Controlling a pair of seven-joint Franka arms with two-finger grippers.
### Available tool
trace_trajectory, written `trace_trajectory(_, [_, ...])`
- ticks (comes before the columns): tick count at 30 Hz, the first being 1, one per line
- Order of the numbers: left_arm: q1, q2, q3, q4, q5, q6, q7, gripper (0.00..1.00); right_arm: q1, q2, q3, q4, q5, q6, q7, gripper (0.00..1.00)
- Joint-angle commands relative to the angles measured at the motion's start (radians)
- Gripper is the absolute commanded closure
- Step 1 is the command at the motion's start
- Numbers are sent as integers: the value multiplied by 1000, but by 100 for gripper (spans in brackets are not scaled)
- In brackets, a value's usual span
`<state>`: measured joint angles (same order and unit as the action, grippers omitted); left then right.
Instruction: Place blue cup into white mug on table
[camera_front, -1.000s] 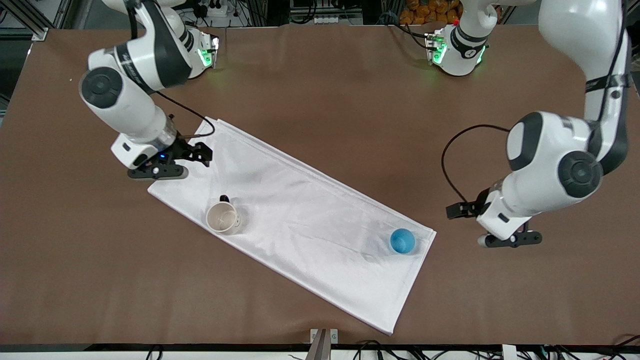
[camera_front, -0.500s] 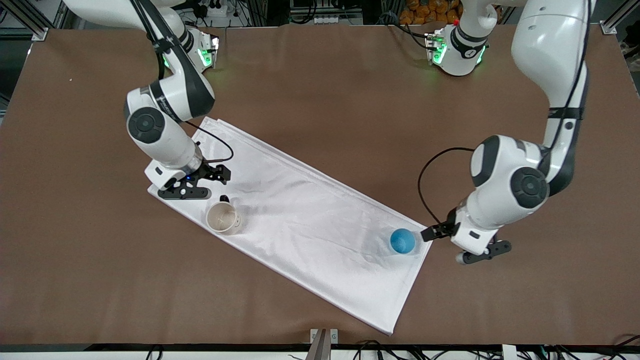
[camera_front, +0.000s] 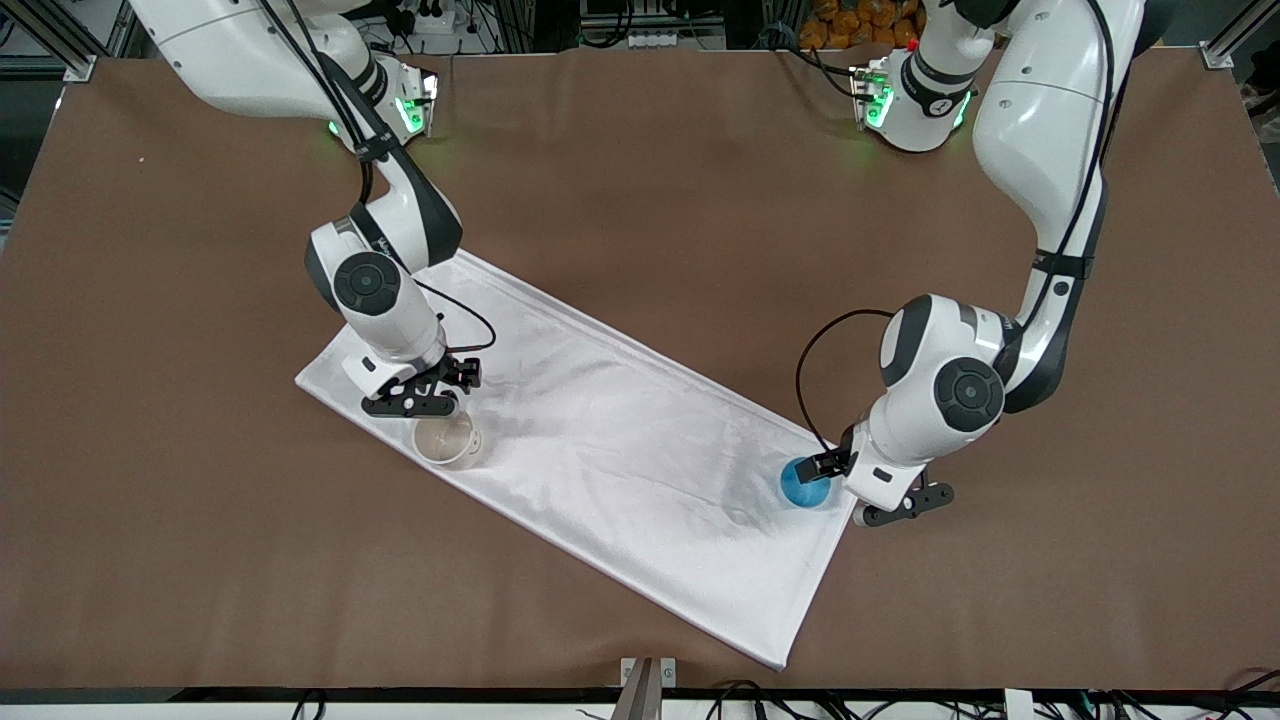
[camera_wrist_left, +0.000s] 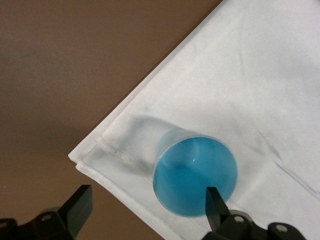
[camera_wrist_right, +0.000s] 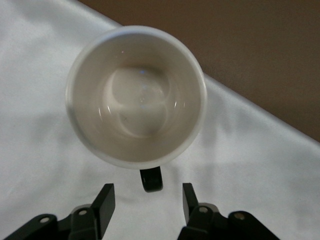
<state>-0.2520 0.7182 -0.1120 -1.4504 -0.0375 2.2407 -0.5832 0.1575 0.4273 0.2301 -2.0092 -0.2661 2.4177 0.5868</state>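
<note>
My left gripper should grab the blue cup by its rim next, to put the cup into the white mug.
The blue cup stands upright on the white cloth near its corner at the left arm's end, and shows from above in the left wrist view. My left gripper is open above it; one fingertip overlaps the cup's rim, the other is over the brown table. The white mug stands upright and empty on the cloth at the right arm's end. My right gripper is open over its dark handle, which lies between the fingers.
The white cloth lies slantwise across the brown table, with both cups on it. The arm bases stand at the table's edge farthest from the front camera.
Both arms have swung in and come down. The right gripper moved from the cloth's corner to over the mug's handle. The left gripper moved from over bare table to the blue cup.
</note>
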Motion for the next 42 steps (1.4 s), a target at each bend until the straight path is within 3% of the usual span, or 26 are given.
trace_trajectory(1, [-7,20,8,19,25,5,-6,0,7,24,-14,21,-31,21,37,49])
trace_trajectory(6, [-7,33,9,21,24,7,-7,0,20,44,-41,24,-35,69,45,54])
trace_trajectory(11, [-6,47,9,22,24,14,-7,0,27,50,-54,32,-41,78,45,82])
trace_trajectory(13, [-7,50,9,21,24,22,-7,18,28,50,-55,37,-41,75,44,91])
trace_trajectory(15, [-7,55,9,21,24,22,-13,42,34,48,-55,38,-41,69,42,100])
trace_trajectory(17, [-9,58,9,21,24,23,-17,64,39,41,-54,41,-41,64,39,100])
trace_trajectory(22, [-12,61,9,21,24,33,-18,99,62,27,-48,98,-36,-21,48,100])
trace_trajectory(29, [-13,61,9,21,30,33,-18,100,169,34,-43,276,-21,-253,168,100])
trace_trajectory(42, [10,-11,8,-4,30,16,-6,100,439,131,-38,472,71,-275,435,100])
